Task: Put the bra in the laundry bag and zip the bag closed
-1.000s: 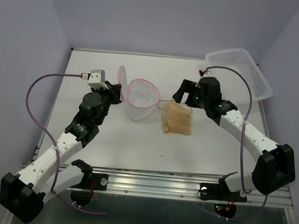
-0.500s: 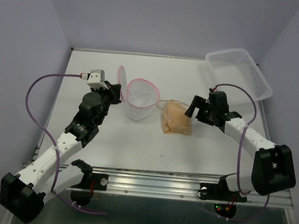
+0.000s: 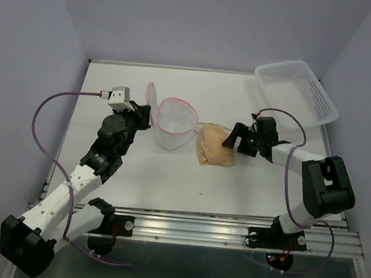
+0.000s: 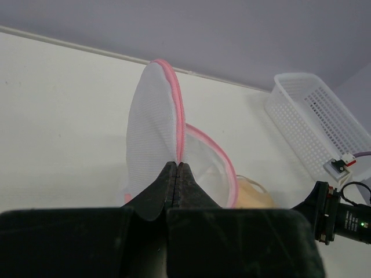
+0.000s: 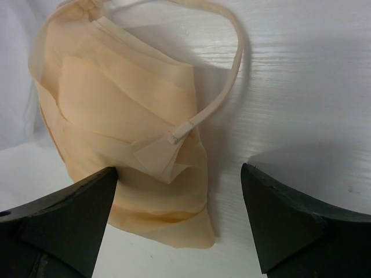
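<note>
The right gripper grabs the bra by the strap's base [image 3: 226,142] next, on the side away from the laundry bag [image 3: 175,121], so the bra's loose body enters first.
The peach-beige bra [image 3: 214,148] lies crumpled on the white table, just right of the laundry bag [image 3: 175,121]. The bag is a white mesh pouch with a pink zipper rim, standing open, its round lid [image 3: 151,95] raised upright. My left gripper [image 3: 147,117] is shut on the lid's pink rim [image 4: 179,133]. My right gripper [image 3: 232,141] is open, low at the bra's right edge. In the right wrist view the bra [image 5: 122,121] lies between and beyond my fingers [image 5: 64,214], its strap [image 5: 223,87] looping to the right.
A white slotted plastic basket [image 3: 299,87] stands tilted at the far right corner; it also shows in the left wrist view [image 4: 316,124]. Purple walls close in the back and sides. The metal rail runs along the table's near edge.
My right arm has swung back and lowered, bringing its open gripper from above the bra's far side down to the bra's right edge. The left gripper and bag have not moved.
</note>
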